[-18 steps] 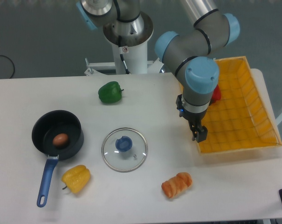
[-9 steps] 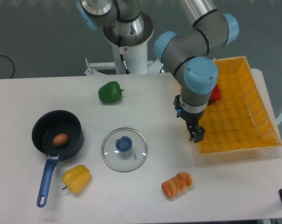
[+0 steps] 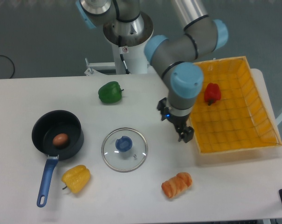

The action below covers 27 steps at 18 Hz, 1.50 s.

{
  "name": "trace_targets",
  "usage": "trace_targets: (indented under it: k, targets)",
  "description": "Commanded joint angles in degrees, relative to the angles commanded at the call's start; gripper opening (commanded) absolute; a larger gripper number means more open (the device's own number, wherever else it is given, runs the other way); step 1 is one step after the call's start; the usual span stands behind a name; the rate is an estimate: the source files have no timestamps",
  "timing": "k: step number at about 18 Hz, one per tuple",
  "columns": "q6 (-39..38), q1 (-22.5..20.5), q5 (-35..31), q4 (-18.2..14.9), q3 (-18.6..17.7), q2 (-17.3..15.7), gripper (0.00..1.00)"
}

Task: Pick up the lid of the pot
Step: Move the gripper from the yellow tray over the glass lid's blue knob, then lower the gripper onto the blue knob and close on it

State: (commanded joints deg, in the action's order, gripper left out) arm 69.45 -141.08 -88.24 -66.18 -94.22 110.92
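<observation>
The clear disc [image 3: 124, 161] lies flat and wide on the tabletop, so my gripper should next grip its narrow blue knob [image 3: 124, 143] to pick up the pot lid.
The gripper [image 3: 173, 124] hangs to the right of the pot lid and a little farther back, beside the left edge of the yellow tray. Its two fingers stand apart, with no object visible between them. Lying on the table left of centre is the clear round pot lid [image 3: 110, 158], with its blue knob [image 3: 124, 143] facing up. Neither finger touches the lid, and no part of it is hidden by the arm.
A yellow tray [image 3: 243, 135] at the right holds a red object [image 3: 212, 93]. At the left, a black pan [image 3: 44, 131] contains a brown egg-like item [image 3: 60, 140]. Also present are a green pepper [image 3: 110, 92], a yellow pepper [image 3: 76, 178] and an orange-brown bread-like piece [image 3: 177, 185].
The arm and gripper have moved left, away from over the tray and closer to the lid. More of the red object now shows. The lid has stayed in place.
</observation>
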Motion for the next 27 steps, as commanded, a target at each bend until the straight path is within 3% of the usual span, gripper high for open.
trace_targets:
  k: [8,27]
  targets:
    - [-1.86,8.44,-3.69,1.49,-0.61,2.2,1.0]
    - [-2.39,12.85,-7.56,3.52,-1.05,6.07,1.0]
